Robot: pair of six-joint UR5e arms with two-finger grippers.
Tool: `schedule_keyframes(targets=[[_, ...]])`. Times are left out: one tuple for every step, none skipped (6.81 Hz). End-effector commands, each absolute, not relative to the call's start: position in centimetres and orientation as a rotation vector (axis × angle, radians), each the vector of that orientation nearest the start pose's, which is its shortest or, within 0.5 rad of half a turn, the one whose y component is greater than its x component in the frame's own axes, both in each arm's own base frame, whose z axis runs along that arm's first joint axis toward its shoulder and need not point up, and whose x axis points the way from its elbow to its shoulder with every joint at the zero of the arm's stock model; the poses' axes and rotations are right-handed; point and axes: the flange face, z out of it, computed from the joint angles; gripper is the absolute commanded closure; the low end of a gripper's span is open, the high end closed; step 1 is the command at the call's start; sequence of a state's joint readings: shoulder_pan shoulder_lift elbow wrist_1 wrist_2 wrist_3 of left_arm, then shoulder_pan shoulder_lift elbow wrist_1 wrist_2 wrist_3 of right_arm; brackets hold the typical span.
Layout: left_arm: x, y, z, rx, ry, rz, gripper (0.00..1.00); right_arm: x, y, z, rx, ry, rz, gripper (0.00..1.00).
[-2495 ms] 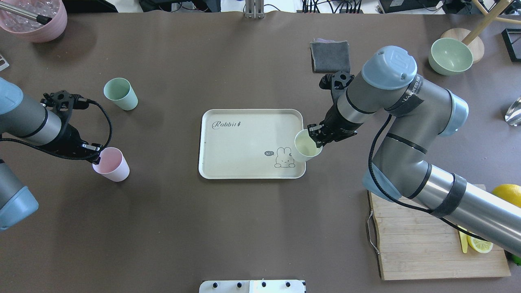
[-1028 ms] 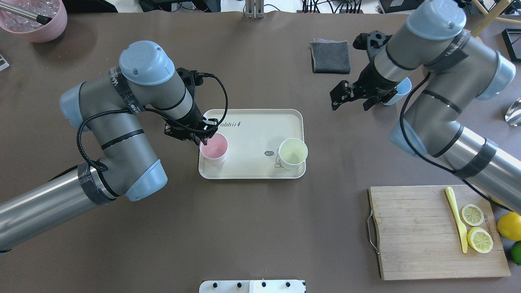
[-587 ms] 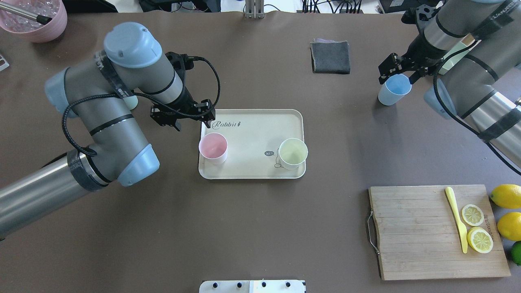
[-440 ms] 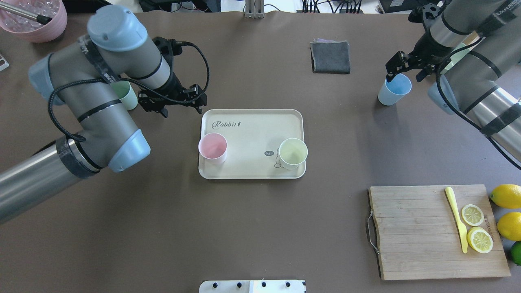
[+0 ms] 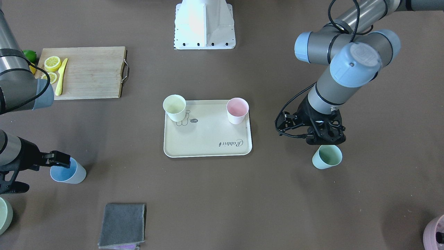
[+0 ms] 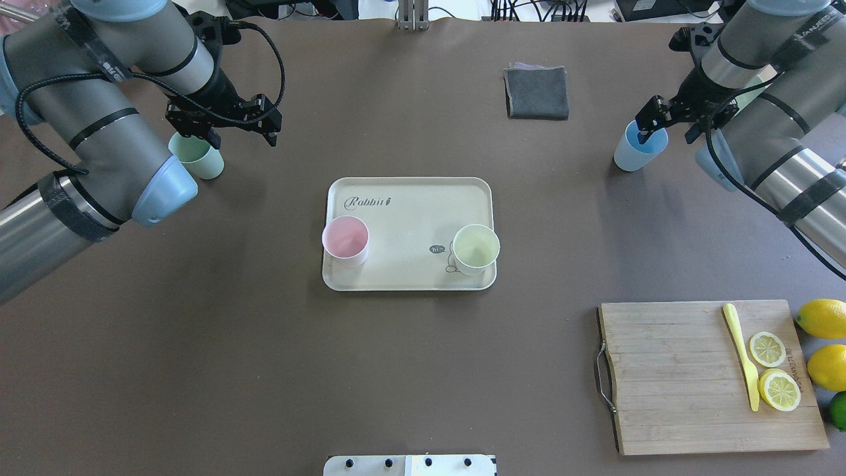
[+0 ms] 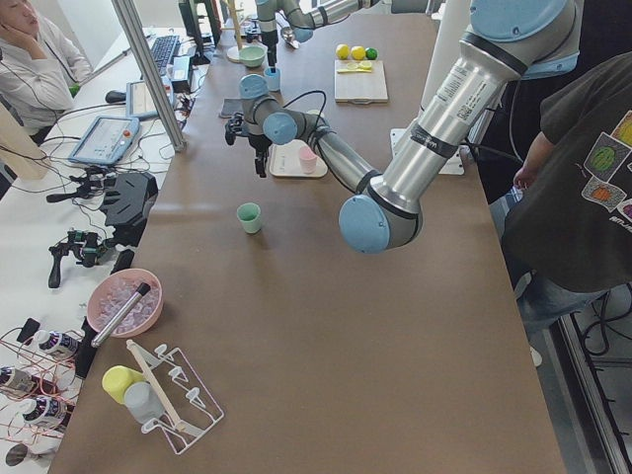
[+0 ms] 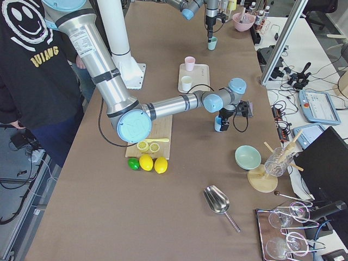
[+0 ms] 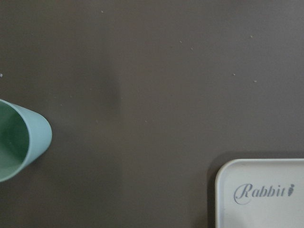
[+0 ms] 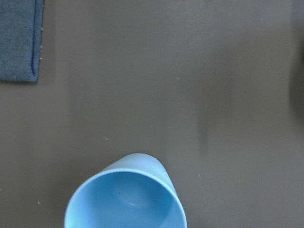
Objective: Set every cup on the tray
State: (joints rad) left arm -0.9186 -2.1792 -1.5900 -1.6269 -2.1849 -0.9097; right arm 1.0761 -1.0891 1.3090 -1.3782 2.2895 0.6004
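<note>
Next, my left gripper grabs the mint green cup by its rim point(image 5: 341, 157) to set it on the cream tray point(image 5: 208, 133) with the others.
The cream tray point(image 6: 410, 198) lies mid-table with the pink cup point(image 6: 345, 239) and the pale yellow cup point(image 6: 476, 248) upright on it. The mint green cup point(image 6: 196, 155) stands on the table left of the tray. My left gripper point(image 6: 243, 135) is open and empty, just above and to the right of it. The left wrist view has that cup point(image 9: 21, 140) at its left edge. The light blue cup point(image 6: 638, 147) stands on the table right of the tray. My right gripper point(image 6: 667, 131) is open, with one finger over the cup's mouth and the other outside.
A grey cloth point(image 6: 537, 92) lies behind the tray. A wooden cutting board point(image 6: 667, 377) with a yellow knife and lemon slices sits front right, with lemons beside it. A pale green bowl point(image 5: 4, 215) and a mauve pot point(image 5: 435, 231) stand at the far corners.
My left gripper let go of the pink cup on the tray and moved back and left to the green cup. My right gripper let go of the pale yellow cup on the tray and moved to the blue cup.
</note>
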Motion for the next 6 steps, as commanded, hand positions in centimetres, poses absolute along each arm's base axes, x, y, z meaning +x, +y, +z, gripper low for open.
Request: schedule_keyframes(targets=[[35.2,-59.7,28.5,0.056,0.880,-0.035,0.03,-27.7,-65.0,49.3,-0.047,-0.791,-0.041,0.73],[34.5,-59.9,29.2,0.056,0.873,-0.043,0.03,-27.7,-65.1,49.2,-0.045,-0.792,-0.045,1.00],[31.5,-60.3,32.2,0.084,0.848,0.003,0.03,-27.9,-65.1,48.4,-0.038,-0.799,-0.044,1.00],[27.2,-61.4,35.8,0.130,0.807,0.075,0.03,-28.1,-65.1,47.0,-0.031,-0.815,-0.049,1.00],[23.8,-63.1,39.7,0.140,0.765,0.117,0.03,-28.9,-65.2,44.6,-0.022,-0.837,-0.042,1.00],[23.8,-64.0,42.3,0.109,0.745,0.115,0.03,-30.9,-65.6,40.3,-0.019,-0.871,-0.003,1.00]])
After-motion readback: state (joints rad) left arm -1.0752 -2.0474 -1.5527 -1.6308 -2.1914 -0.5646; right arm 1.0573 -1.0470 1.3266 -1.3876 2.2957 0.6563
